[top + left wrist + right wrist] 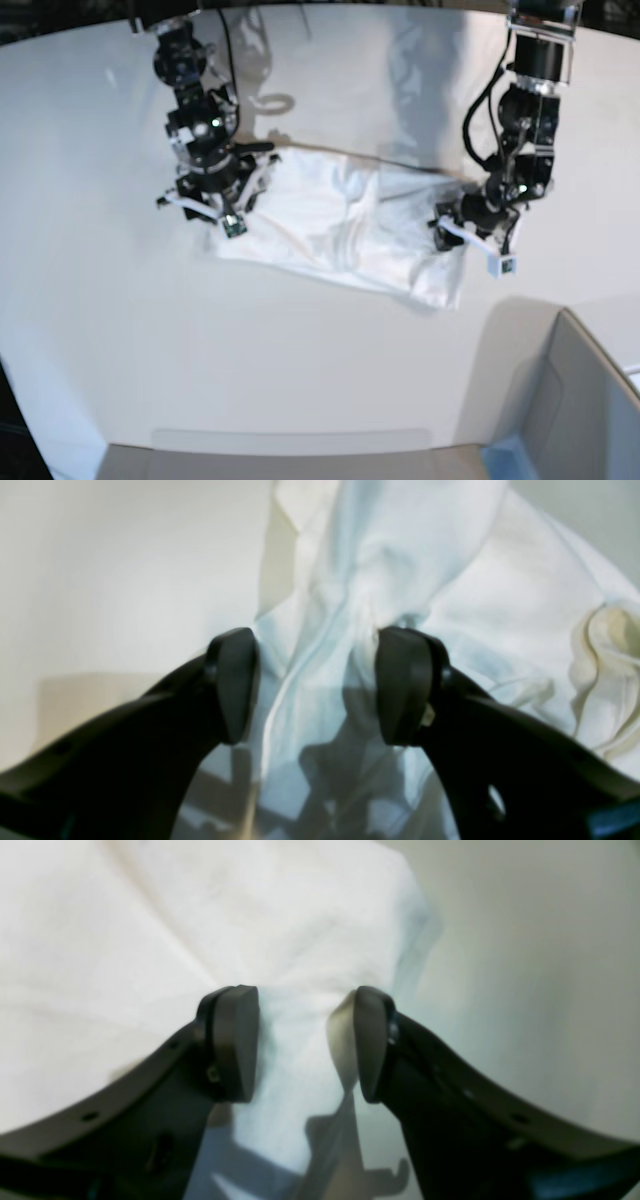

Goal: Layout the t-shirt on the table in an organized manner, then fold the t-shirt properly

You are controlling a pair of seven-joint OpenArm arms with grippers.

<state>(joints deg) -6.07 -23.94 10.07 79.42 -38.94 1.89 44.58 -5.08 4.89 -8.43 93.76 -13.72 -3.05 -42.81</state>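
My left gripper closes on the t-shirt now, since in the left wrist view the fingers stand beside the bunched fold [318, 660] of the t-shirt.
The white t-shirt [340, 230] lies rumpled across the middle of the table [120, 330], print hidden. My left gripper [317, 685] stands open just above its wrinkled edge, with folds of cloth showing between the two black fingers [405, 680]; in the base view this gripper [470, 225] is at the shirt's right end. At the shirt's left end my right gripper [215, 200] hovers low. Its jaws are open too, straddling a corner of the t-shirt [300, 1050] in the right wrist view, where the gripper [305, 1045] holds nothing.
A grey bin [570, 400] with a blue corner stands at the table's front right. Bare tabletop [100, 580] lies beside the shirt on both wrist views. Cables hang from both arms at the back.
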